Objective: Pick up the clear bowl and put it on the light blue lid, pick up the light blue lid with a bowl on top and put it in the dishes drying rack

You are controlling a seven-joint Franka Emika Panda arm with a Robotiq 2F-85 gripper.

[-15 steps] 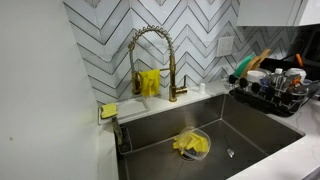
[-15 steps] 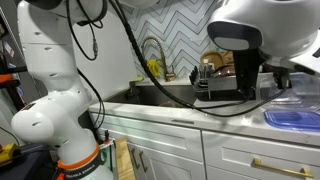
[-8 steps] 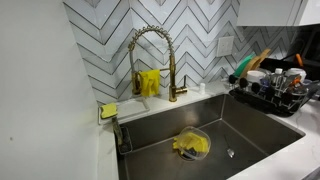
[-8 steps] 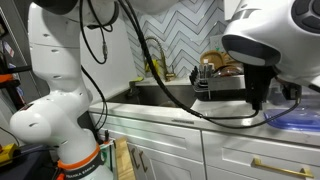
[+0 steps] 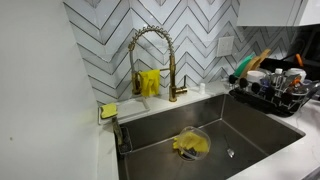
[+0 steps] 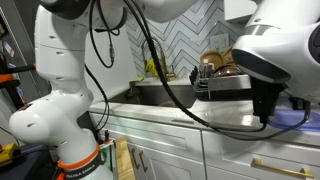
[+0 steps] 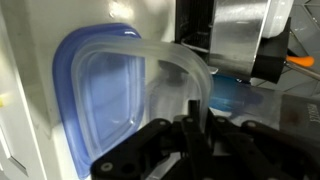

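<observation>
The clear bowl (image 7: 165, 62) is low over the flat light blue lid beside the dishes drying rack, so my gripper should release it.
In the wrist view my gripper (image 7: 190, 112) is shut on the rim of the clear bowl (image 7: 165, 62). It holds the bowl over the light blue lid (image 7: 95, 100), which lies flat on the white counter. In an exterior view the arm's hand (image 6: 266, 104) hangs over the counter's right end and hides most of the lid (image 6: 304, 116). The dishes drying rack (image 6: 224, 84) stands beside the sink and is full of dishes. It also shows in the other exterior view (image 5: 272, 92) and in the wrist view (image 7: 240, 40).
A steel sink (image 5: 245, 125) holds a clear dish with something yellow in it (image 5: 191, 144). A gold faucet (image 5: 152, 60) stands behind it. A yellow sponge (image 5: 108, 110) sits on the sink's corner. Another blue item (image 7: 238, 100) lies by the rack.
The arm's hand has swung right and down over the counter. It now covers more of the light blue lid. The sink view is unchanged.
</observation>
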